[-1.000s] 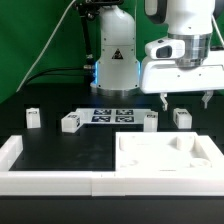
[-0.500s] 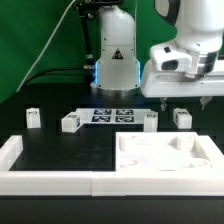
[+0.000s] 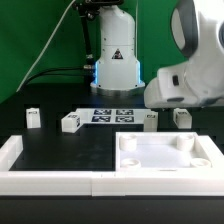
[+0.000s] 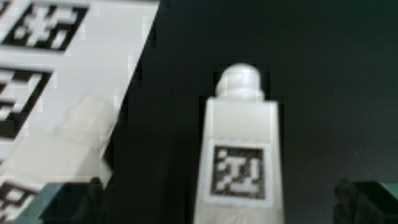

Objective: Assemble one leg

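The leg's round peg has to stay free to go into the white tabletop, so my gripper will reach the leg and grab it by its tagged end (image 3: 182,118) (image 4: 238,178).
In the wrist view a white leg (image 4: 240,140) with a square marker tag lies on the black table, its round peg end pointing away. My gripper (image 4: 217,205) is open. Its dark fingertips (image 4: 71,205) stand wide on either side of the leg's tagged end, apart from it. In the exterior view several legs lie in a row: two at the exterior view's left (image 3: 33,117) (image 3: 71,122) and two at its right (image 3: 150,120) (image 3: 182,117). The white arm (image 3: 190,85) hangs over the right pair and hides the fingers.
The marker board (image 3: 112,116) lies behind the legs' row and shows beside the leg in the wrist view (image 4: 54,80). The large white tabletop (image 3: 165,165) with raised rim sits front right. A white rail (image 3: 20,165) runs along the front left.
The arm's wrist has turned and swung toward the camera, growing larger at the exterior view's right. The fingers, visible above the right legs before, are now hidden behind it.
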Controlling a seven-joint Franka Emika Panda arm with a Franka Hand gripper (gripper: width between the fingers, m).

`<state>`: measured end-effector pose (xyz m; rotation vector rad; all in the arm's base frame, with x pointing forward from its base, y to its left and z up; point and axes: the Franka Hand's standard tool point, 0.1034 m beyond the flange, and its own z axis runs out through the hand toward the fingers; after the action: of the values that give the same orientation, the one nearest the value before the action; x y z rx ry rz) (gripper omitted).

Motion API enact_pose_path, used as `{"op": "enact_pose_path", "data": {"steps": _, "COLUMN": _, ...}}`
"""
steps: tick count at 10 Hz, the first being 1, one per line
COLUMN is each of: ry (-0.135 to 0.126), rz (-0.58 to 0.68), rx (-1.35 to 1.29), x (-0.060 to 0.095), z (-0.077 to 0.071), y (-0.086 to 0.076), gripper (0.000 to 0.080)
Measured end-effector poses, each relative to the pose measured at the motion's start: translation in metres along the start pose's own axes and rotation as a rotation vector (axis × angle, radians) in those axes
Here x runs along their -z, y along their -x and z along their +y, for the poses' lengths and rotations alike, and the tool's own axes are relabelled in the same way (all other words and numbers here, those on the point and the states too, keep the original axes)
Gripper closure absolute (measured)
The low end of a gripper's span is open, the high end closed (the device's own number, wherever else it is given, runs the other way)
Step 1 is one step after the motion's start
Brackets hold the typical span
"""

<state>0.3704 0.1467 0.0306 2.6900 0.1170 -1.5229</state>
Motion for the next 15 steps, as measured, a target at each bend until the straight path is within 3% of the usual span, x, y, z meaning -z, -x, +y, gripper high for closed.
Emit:
{"op": "enact_pose_path", "data": {"steps": 2, "ry": -0.013, "rz": -0.104, "rx": -0.010, "x": -0.009, "z": 0.003, "y": -0.005, "gripper": 0.0150}}
{"op": "enact_pose_path", "data": {"steps": 6, "ry": -0.015, "rz": -0.099, "rx": -0.010, "x": -0.022, "z": 0.003, "y": -0.011, "gripper": 0.0150}}
{"op": "enact_pose_path", "data": {"steps": 9, "ry": -0.002, "rz": -0.098, "rx": -0.007, "x": -0.024, "z": -0.002, "y": -0.010, "gripper": 0.0150}}
{"op": "enact_pose_path", "data": {"steps": 11, "ry": 0.001, "rz": -0.098, "rx": -0.004, "x": -0.023, "z": -0.004, "y": -0.010, "gripper": 0.0395}}
{"op": "enact_pose_path", "data": {"steps": 12, "ry": 0.000, "rz": -0.098, "rx": -0.004, "x": -0.023, "z": -0.003, "y": -0.010, "gripper": 0.0395}}
{"op": "enact_pose_path", "data": {"steps": 13, "ry": 0.000, "rz": -0.098, "rx": -0.004, "x": -0.023, "z": -0.003, "y": -0.010, "gripper": 0.0511}}
{"op": "enact_pose_path", "data": {"steps": 15, "ry": 0.000, "rz": -0.098, "rx": -0.004, "x": -0.023, "z": -0.003, "y": -0.010, "gripper": 0.0511}}
